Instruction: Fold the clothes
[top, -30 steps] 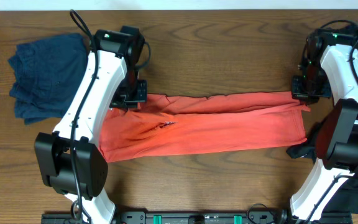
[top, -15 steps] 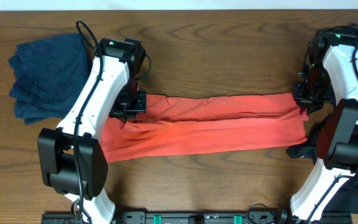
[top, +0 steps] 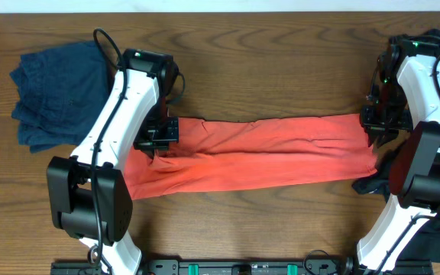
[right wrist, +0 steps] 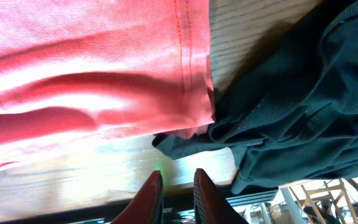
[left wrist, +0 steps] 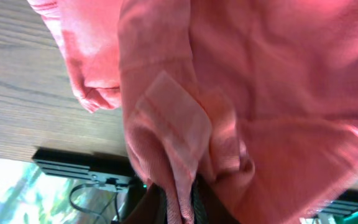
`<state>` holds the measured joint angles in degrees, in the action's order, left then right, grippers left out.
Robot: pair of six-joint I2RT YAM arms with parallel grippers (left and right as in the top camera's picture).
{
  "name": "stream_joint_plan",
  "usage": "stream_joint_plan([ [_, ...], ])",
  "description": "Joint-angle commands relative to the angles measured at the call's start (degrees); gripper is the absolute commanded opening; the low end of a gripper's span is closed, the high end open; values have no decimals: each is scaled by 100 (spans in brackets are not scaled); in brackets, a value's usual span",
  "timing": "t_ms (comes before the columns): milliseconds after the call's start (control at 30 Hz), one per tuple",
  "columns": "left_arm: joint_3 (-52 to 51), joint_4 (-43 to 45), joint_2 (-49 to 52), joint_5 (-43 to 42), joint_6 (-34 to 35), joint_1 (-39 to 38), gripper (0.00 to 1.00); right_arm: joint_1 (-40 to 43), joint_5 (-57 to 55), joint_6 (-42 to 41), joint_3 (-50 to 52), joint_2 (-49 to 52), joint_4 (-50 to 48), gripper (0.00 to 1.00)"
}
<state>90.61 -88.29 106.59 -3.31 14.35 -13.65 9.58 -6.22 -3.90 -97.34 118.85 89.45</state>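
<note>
My left gripper keeps holding the fold of the shirt for now, since it would drop bunched, short of the shirt's flatter middle, if I opened now.
The coral-red shirt (top: 258, 156) lies as a long folded band across the table. My left gripper (top: 157, 139) is over its left end. In the left wrist view the left gripper (left wrist: 179, 208) is shut on a fold of the shirt (left wrist: 166, 124), which hangs bunched between the jaws. My right gripper (top: 376, 124) hovers at the shirt's right end. In the right wrist view the right gripper (right wrist: 178, 193) stands slightly open with nothing between its fingers (right wrist: 149, 196), just past the shirt's hemmed edge (right wrist: 188, 74).
A navy-blue garment (top: 52, 92) lies crumpled at the far left. A black garment (right wrist: 291, 106) sits against the shirt's right end, hanging over the table's near edge (right wrist: 73, 180). Bare wood runs along the back of the table (top: 273, 61).
My left gripper has drawn the shirt's far left edge toward the near side, covering the logo. My right gripper has let go of the right end and parted its jaws a little.
</note>
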Motion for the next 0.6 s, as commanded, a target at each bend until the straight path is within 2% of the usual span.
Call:
stream_joint_plan([
  [0,-173,94,7,-28,59,9,14,15,42,-28,-4,-50,13,17],
  [267,-236,199,7,-31,61,9,14,15,59,-33,-4,-50,-13,18],
  [333,-236,225,7,-33,85,9,14,9,345,-26,-2,-50,-81,18],
  [433,-236,249,7,-76,142,9,7,-61,957,179,63,-50,-382,17],
  [567,-236,221,7,-367,142,9,6,-262,1209,337,426,-50,-946,18],
])
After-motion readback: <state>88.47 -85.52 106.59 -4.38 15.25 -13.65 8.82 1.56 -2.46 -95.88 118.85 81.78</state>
